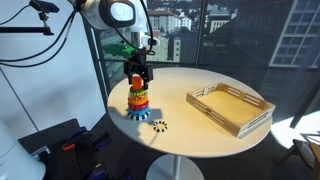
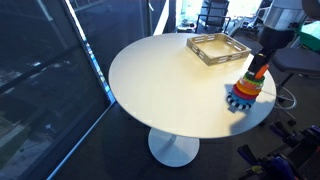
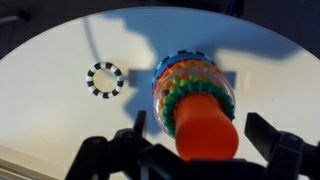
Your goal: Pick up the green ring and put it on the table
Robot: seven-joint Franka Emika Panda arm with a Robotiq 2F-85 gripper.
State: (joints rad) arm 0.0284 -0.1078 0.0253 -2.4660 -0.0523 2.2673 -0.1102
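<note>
My open fingers reach down past the toy's orange top, on either side of the green ring at its depth, so my gripper needs to close on it.
The green ring sits near the top of the stacking toy, just under its orange top piece. The toy stands near the edge of the round white table, and it also shows in an exterior view. My gripper is open directly above the toy, one finger on each side of the orange top. It holds nothing. Both exterior views show it over the stack.
A small black-and-white dotted ring lies on the table beside the toy. A light wooden tray stands on the far part of the table. The table edge is close to the toy.
</note>
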